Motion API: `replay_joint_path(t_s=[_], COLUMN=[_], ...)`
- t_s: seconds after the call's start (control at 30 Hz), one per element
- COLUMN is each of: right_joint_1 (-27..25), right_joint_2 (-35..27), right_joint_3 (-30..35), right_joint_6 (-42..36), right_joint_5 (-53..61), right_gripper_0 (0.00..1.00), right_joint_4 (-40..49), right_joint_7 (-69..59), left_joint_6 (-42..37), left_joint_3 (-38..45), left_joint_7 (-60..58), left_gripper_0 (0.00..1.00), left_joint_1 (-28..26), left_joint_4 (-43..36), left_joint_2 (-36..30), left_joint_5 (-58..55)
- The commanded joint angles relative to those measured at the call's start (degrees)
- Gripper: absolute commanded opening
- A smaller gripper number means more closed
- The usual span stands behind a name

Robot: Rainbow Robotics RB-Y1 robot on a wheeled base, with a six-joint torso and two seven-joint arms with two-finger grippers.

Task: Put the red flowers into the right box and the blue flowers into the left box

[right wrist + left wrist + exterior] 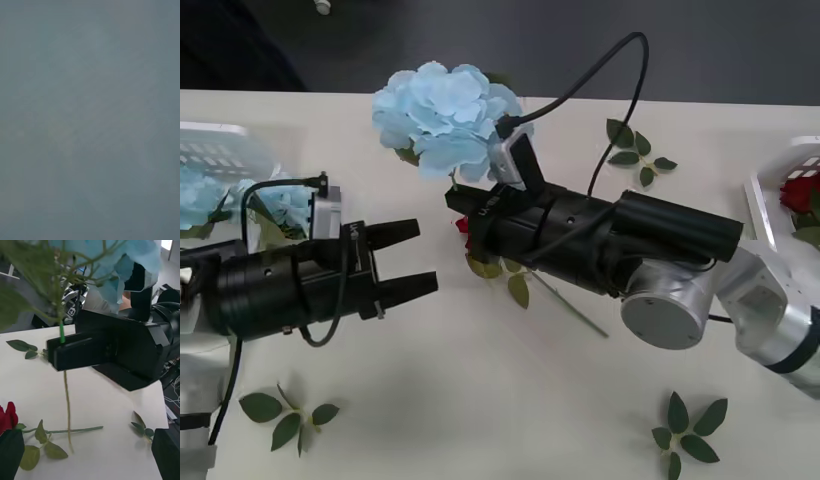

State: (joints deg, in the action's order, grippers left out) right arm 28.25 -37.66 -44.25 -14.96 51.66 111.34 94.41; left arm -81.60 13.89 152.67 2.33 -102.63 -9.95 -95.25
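My left gripper should next grab the blue flower by its thin stem. Then the flower can go into the left box (pixel 215 150) with its bloom kept free.
My right gripper (pixel 461 206) reaches in from the right over the table's middle and is shut on the thin green stem of a blue flower (pixel 445 112), whose pale bloom stands above it. In the left wrist view its black fingers (pixel 71 351) pinch that stem (pixel 68 405), which hangs down to the table. A red flower (pixel 463 227) lies beneath it; its bloom (pixel 7 417) is beside my left fingertip. My left gripper (pixel 425 256) hovers open just to the left. The left box (pixel 215 150) holds blue flowers (pixel 200 195). The right box (pixel 772 188) holds a red flower (pixel 800 190).
Loose green leaf sprigs lie at the back right (pixel 635 150), the front left (pixel 285 410) and the front right (pixel 690 430). A black cable (pixel 620 90) loops above the right arm. The white table ends at a dark floor behind the bloom.
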Motion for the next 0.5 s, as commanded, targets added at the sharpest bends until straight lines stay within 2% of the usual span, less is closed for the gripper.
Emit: replay_joint_path(t_s=[0.03, 0.17, 0.5], right_joint_1=[1.8, 1.9, 1.2], right_joint_2=[1.1, 0.6, -2.8], right_joint_3=[-1.0, -1.9, -2.8], right_joint_6=[1.6, 1.5, 1.6], right_joint_5=[1.3, 2.0, 7.0], right_gripper_0=[0.00, 0.00, 0.00], right_joint_4=[0.0, 1.4, 8.2], right_joint_7=[3.2, 4.0, 5.3], left_joint_6=[3.6, 6.4, 7.3], left_joint_3=[-3.0, -4.3, -4.8], left_joint_7=[2.3, 2.3, 2.3], left_gripper_0=[1.00, 1.00, 1.00], left_joint_1=[0.0, -0.1, 0.0], left_joint_4=[-0.7, -0.6, 1.8], left_joint_2=[-0.5, -0.5, -0.5], left_joint_5=[1.3, 3.1, 3.7])
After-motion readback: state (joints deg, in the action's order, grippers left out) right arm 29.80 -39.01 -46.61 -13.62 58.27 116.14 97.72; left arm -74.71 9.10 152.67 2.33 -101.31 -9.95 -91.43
